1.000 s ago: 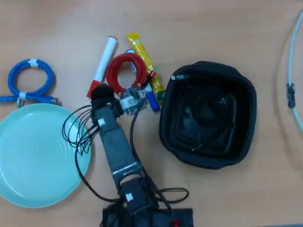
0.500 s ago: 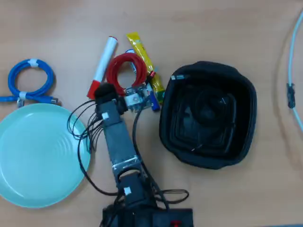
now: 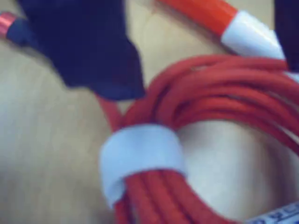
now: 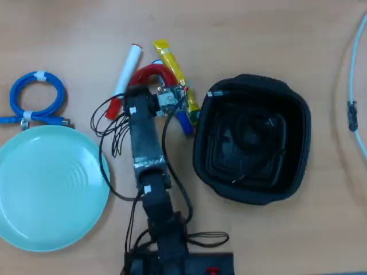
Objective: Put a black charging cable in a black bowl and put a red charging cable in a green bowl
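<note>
The red charging cable (image 3: 196, 102) has to go in the green bowl, so my gripper will next grab it by its bundled part beside the white tie.
The red charging cable (image 3: 196, 102), a coil bound by a white tie (image 3: 140, 158), fills the wrist view. My gripper (image 3: 205, 65) is open just above it, one dark jaw at the upper left and the other at the top right edge. From overhead, my gripper (image 4: 148, 85) covers most of the red charging cable (image 4: 152, 71). The green bowl (image 4: 34, 217) lies at the left with nothing in it. At the right stands the black bowl (image 4: 298, 109), and a thin dark coil, the black charging cable (image 4: 252, 129), shows faintly inside it.
A blue coiled cable (image 4: 37, 97) lies above the green bowl. A red-capped white marker (image 4: 127, 67), a yellow sachet (image 4: 171, 66) and a small blue object (image 4: 183, 122) crowd around the red coil. A pale cable (image 4: 355, 86) runs down the right edge.
My arm has straightened and reached further up the table, so the gripper now sits over the red coil instead of just below it. Nothing else moved.
</note>
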